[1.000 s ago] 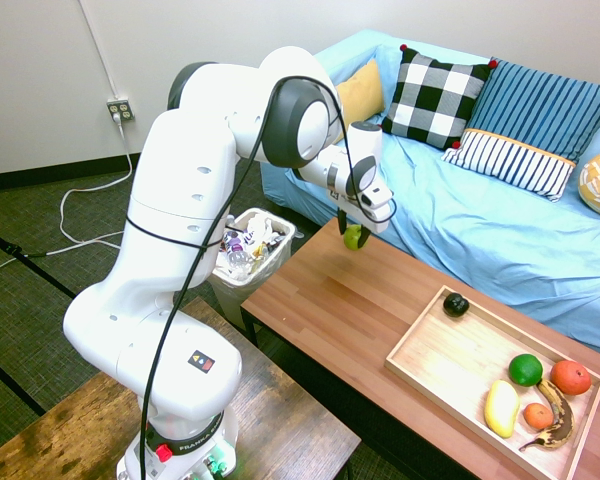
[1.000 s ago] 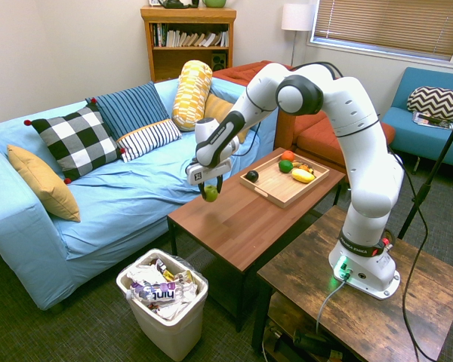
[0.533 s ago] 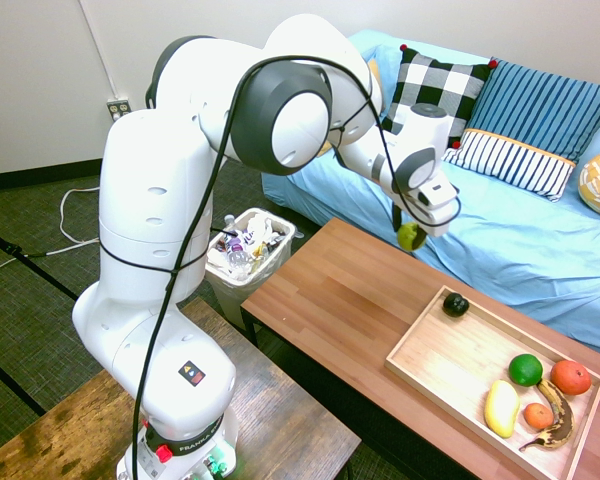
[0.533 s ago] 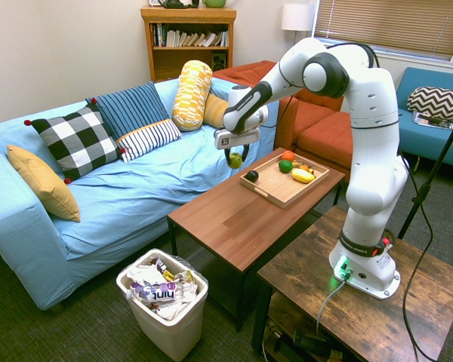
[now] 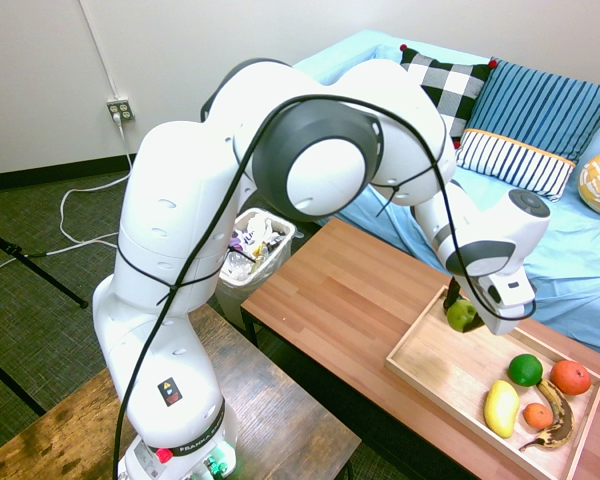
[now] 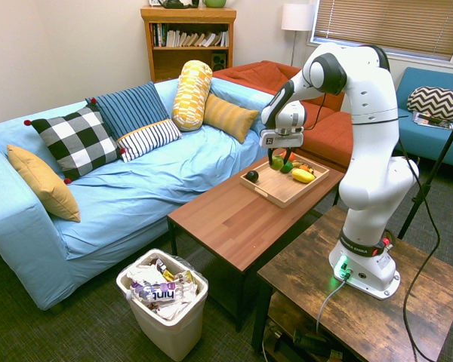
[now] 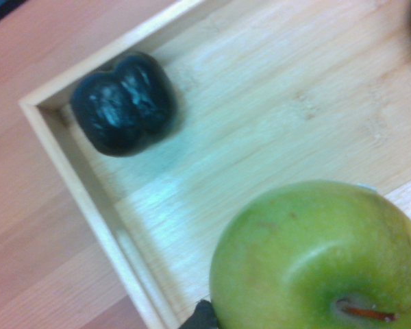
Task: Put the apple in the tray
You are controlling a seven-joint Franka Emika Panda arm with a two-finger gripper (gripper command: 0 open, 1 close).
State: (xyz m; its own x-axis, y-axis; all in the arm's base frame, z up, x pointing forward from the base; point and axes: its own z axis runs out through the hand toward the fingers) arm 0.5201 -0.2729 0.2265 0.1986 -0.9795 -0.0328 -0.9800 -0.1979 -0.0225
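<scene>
The green apple hangs above the tray's rim in the wrist view, so it goes down farther in, before my gripper releases it.
My gripper (image 5: 459, 304) is shut on the yellow-green apple (image 5: 464, 318) and holds it just above the light wooden tray (image 5: 450, 372), over the tray's end nearest the sofa. From the other side, the gripper (image 6: 278, 157) and apple (image 6: 276, 163) hang over the tray (image 6: 281, 191) beside a small black fruit (image 6: 252, 176). The wrist view shows the apple (image 7: 318, 257) close up, stem side showing, with bare tray floor (image 7: 260, 123) below and the black fruit (image 7: 127, 103) in the tray's corner.
A green lime (image 5: 525, 369), red-orange fruit (image 5: 570, 376), yellow lemon (image 5: 501, 408), small orange (image 5: 538, 415) and dark banana (image 5: 557, 427) fill the tray's far end. The tray lies on a wooden coffee table (image 5: 330, 290). A white bin (image 5: 250, 245) stands off its end; the blue sofa (image 6: 136, 173) runs behind.
The arm has swung along the coffee table with the apple in its grip, from the end by the waste bin to above the tray, and has risen a little.
</scene>
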